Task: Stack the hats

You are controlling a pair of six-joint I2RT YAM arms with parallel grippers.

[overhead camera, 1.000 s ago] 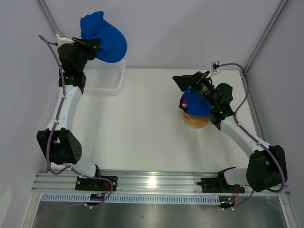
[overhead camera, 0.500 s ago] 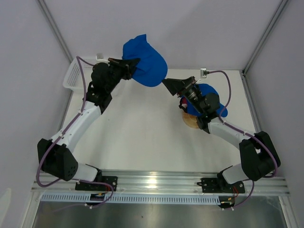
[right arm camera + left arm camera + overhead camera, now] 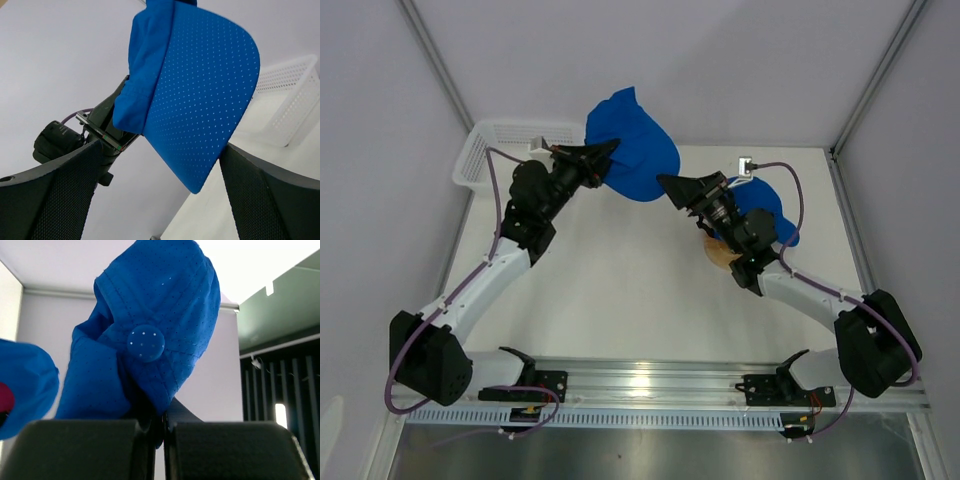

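Note:
The hanging corner of the royal blue hat's rim reaches in past my right gripper's open fingers, between them, so it is now time to close on the rim.
My left gripper (image 3: 607,158) is shut on the edge of a royal blue hat (image 3: 632,145), which hangs in the air above the table's far middle. In the left wrist view that hat (image 3: 150,330) fills the frame above the closed fingers (image 3: 90,450). My right gripper (image 3: 682,188) stands open, pointing at the held hat from the right. In the right wrist view the hat's brim (image 3: 200,100) hangs between the spread fingers (image 3: 50,200) without touching them. A second blue hat (image 3: 767,213) sits on the round wooden stand (image 3: 723,256), with a sliver of pink (image 3: 704,226) under it.
A white mesh basket (image 3: 505,140) stands at the table's far left corner. Grey walls close in the left, back and right sides. The arm bases and an aluminium rail (image 3: 640,380) run along the near edge.
My left arm has swung the blue hat from above the basket rightward to the far middle. My right gripper has turned away from the stand toward that hat, still open.

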